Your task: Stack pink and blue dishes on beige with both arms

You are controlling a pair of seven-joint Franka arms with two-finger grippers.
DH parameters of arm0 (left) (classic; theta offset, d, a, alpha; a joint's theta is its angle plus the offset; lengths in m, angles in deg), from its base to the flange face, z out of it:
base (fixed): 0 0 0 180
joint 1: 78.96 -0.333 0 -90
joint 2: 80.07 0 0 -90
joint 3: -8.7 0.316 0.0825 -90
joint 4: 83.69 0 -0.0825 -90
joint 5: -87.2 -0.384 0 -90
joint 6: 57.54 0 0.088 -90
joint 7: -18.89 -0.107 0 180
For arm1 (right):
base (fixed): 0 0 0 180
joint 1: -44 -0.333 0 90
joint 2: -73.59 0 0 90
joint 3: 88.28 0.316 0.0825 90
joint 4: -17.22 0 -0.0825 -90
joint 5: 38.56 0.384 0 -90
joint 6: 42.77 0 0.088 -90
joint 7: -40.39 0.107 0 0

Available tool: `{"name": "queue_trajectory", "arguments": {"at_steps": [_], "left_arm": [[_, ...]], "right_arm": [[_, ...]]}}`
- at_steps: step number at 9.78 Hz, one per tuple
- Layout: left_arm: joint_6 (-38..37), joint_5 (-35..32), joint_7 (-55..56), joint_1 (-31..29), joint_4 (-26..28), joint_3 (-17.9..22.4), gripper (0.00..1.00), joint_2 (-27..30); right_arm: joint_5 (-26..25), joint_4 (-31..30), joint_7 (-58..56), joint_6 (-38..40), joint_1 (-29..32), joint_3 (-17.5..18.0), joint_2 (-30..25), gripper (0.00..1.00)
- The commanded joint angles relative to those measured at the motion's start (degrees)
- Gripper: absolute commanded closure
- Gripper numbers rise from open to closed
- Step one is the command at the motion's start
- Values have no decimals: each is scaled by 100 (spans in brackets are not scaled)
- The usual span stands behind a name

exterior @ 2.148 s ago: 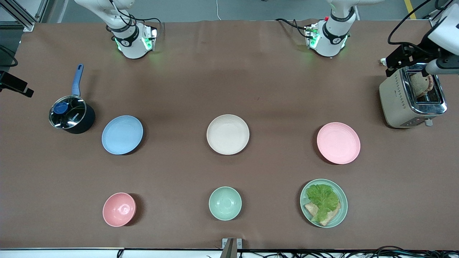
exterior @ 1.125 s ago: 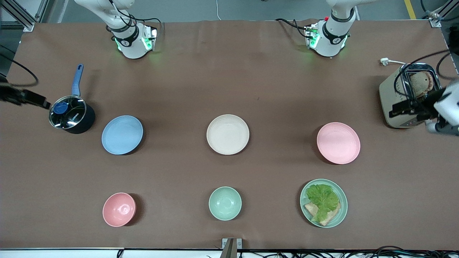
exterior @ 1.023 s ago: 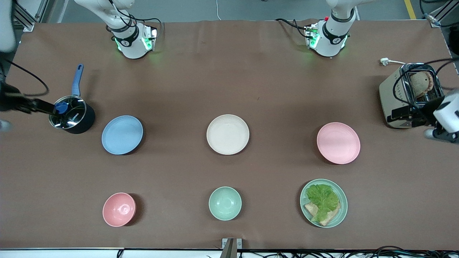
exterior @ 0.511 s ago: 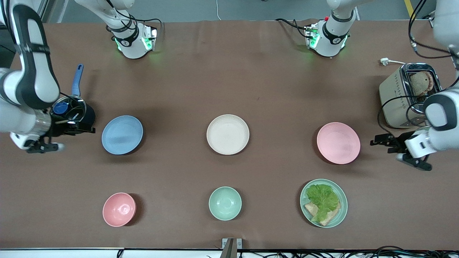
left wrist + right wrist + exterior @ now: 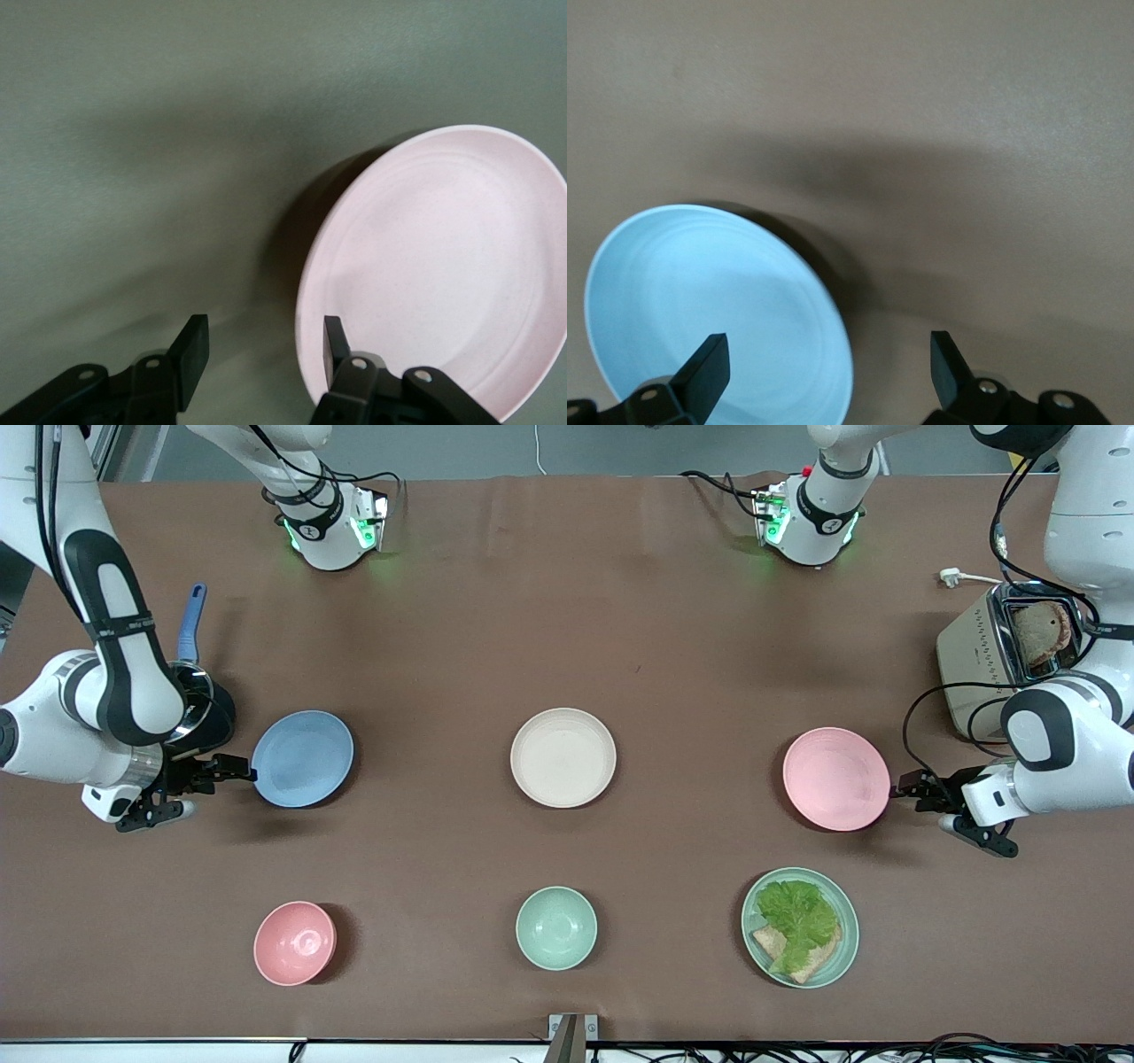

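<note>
The fingers of my right gripper are above the plate's outer rim and the table, so I should lower them before they close on the blue plate.
The light blue plate lies toward the right arm's end of the table, the pale pink plate toward the left arm's end, and the beige plate lies bare between them. My right gripper is open at the blue plate's outer edge. In the right wrist view the blue plate has its rim between that gripper's fingers. My left gripper is open at the pink plate's outer edge. In the left wrist view the pink plate's rim lies inside the left gripper's gap.
A dark saucepan with a blue handle sits partly under the right arm. A toaster holding bread stands beside the left arm. Nearer the camera are a pink bowl, a mint bowl and a mint plate of lettuce and bread.
Both arms have swung in from the table's ends and come down. Each gripper now sits at the outer rim of its plate. No plate has moved.
</note>
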Motion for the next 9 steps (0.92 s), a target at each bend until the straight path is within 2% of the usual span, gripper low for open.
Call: {"name": "queue_trajectory", "arguments": {"at_steps": [1,3,4,5,6,8,9], "left_arm": [[84,112,-68,45,86,7,48,-187],[84,121,-68,45,86,-2,58,-257],[66,121,-68,54,95,-2,69,-257],[31,121,-68,63,95,-2,85,-257],[-47,121,-60,106,86,-11,100,-248],[-467,86,534,238,16,-106,100,-39],[-783,42,1086,326,7,-220,100,171]], "right_arm": [[436,-407,-489,-548,78,54,7,1],[762,-461,-639,-559,61,54,86,14],[806,-461,-658,-559,69,54,165,24],[806,-461,-658,-559,69,54,183,32],[806,-461,-658,-568,69,54,209,35],[806,-461,-658,-577,69,54,288,45],[806,-461,-658,-577,61,54,289,56]]}}
